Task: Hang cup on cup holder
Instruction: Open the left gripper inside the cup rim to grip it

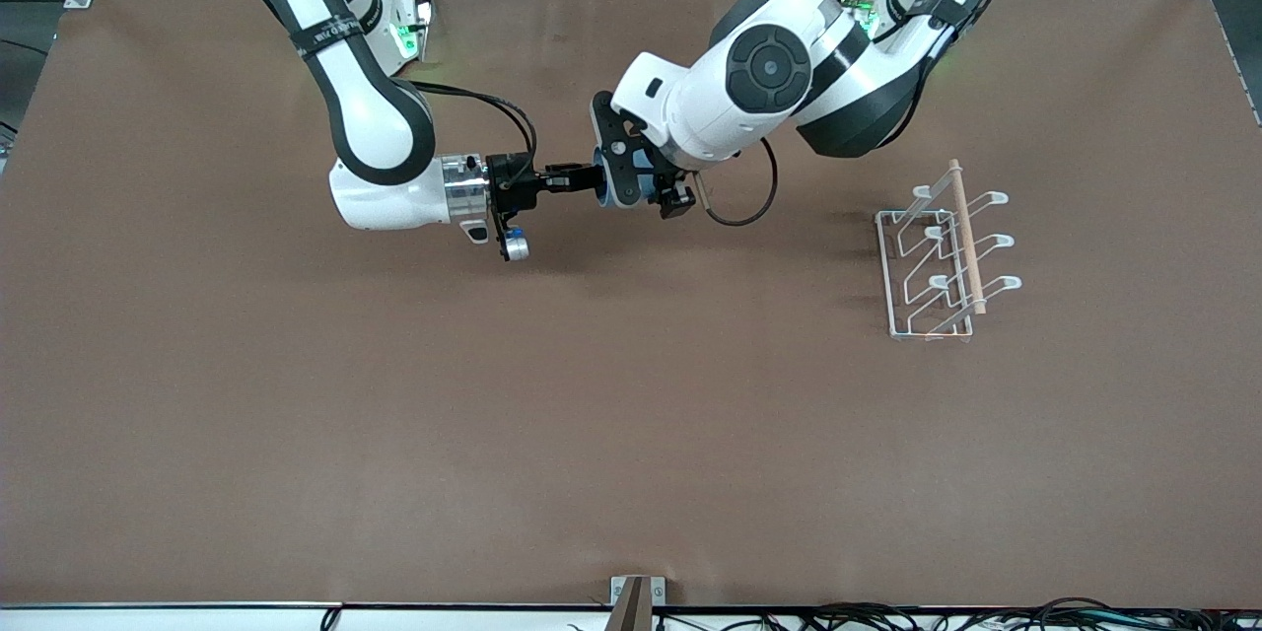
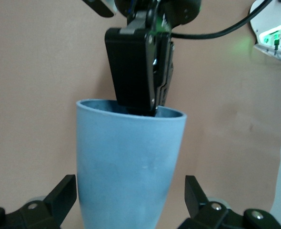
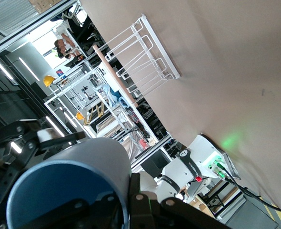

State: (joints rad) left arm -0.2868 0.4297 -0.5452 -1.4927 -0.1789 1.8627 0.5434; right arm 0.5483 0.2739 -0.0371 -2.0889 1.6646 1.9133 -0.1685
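The light-blue cup's rim (image 2: 95, 106) should stay free for the cup holder, so my left gripper needs to grab the cup by its closed end (image 2: 121, 210).
The light-blue cup (image 1: 623, 183) is held up over the table's middle, lying on its side. My right gripper (image 1: 597, 179) is shut on its rim, with one finger inside and one outside, as the right wrist view (image 3: 131, 202) shows. In the left wrist view the cup (image 2: 128, 157) lies between the fingers of my left gripper (image 2: 130, 193), which is open with a gap on each side. In the front view my left gripper (image 1: 639, 185) is around the cup's closed end. The white wire cup holder (image 1: 892, 266) with its wooden rod (image 1: 966, 237) stands toward the left arm's end of the table.
The brown table (image 1: 394, 414) is bare around the arms. A cable loop (image 1: 735, 217) hangs under the left wrist. The cup holder also shows in the right wrist view (image 3: 145, 52).
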